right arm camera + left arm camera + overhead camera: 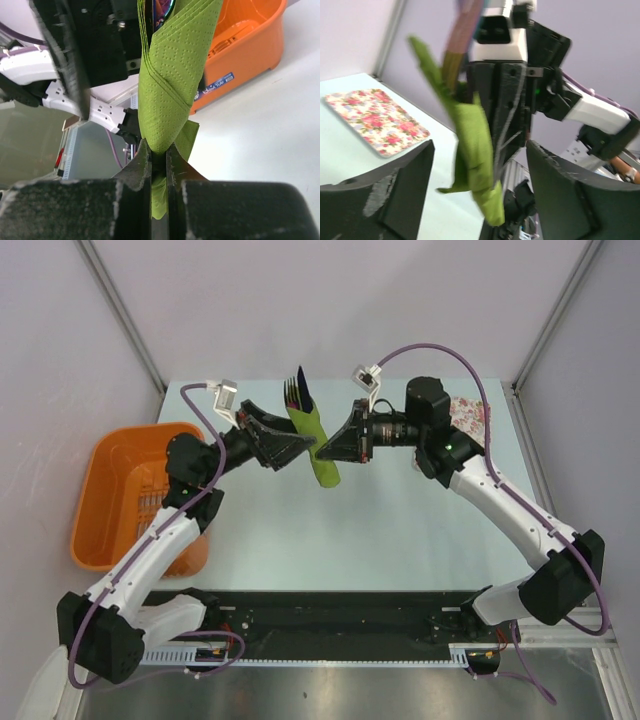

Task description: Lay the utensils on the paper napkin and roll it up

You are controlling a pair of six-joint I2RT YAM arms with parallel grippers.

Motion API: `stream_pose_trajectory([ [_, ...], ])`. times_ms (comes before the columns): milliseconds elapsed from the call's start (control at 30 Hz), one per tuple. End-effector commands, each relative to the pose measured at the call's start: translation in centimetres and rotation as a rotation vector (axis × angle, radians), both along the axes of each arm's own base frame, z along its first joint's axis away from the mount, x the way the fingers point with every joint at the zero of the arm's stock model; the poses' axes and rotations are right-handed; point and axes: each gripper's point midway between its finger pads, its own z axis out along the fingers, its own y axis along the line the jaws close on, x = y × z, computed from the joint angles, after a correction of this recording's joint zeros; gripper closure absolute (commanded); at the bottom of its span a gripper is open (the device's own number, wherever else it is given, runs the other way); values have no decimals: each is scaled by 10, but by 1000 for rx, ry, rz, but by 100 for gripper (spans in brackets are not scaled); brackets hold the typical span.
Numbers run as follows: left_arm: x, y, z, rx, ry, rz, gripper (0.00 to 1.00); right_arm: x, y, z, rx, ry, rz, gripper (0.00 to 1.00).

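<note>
My left gripper needs to grab the rolled paper napkin (474,142) across its wrap next, away from the fork teeth, so that it can lay it in the orange basket.
The paper napkin (325,472), olive green, is rolled into a tube and held in the air over the far middle of the table. Dark utensils (297,390) poke out of its far end, fork tines showing. My right gripper (322,445) is shut on the roll; in the right wrist view its jaws (158,150) pinch the napkin (172,85) near one end, with a dark blue-purple utensil (162,10) peeking from the wrap. My left gripper (303,447) stands open around the roll from the left, its fingers (415,175) apart on either side of the napkin (475,145).
An orange basket (125,495) stands at the table's left edge, also behind the roll as the basket (250,35) in the right wrist view. A pink-and-white floral pad (468,420) lies at the far right, under the right arm. Grey walls close in the back and sides.
</note>
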Motion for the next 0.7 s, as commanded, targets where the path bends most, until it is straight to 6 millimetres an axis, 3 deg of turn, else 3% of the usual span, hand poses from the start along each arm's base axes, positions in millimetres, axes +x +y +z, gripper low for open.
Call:
stream_pose_trajectory([
  [0, 7, 14, 10, -9, -23, 56, 16, 0, -1, 53, 122, -113, -6, 100],
  [133, 4, 12, 0, -14, 13, 34, 12, -2, 0, 61, 157, -115, 16, 100],
  [433, -8, 9, 7, -67, 49, -43, 15, -1, 6, 61, 161, -109, 19, 100],
  [667, -14, 0, 7, -82, 84, -85, 37, 1, 12, 59, 159, -119, 9, 100],
])
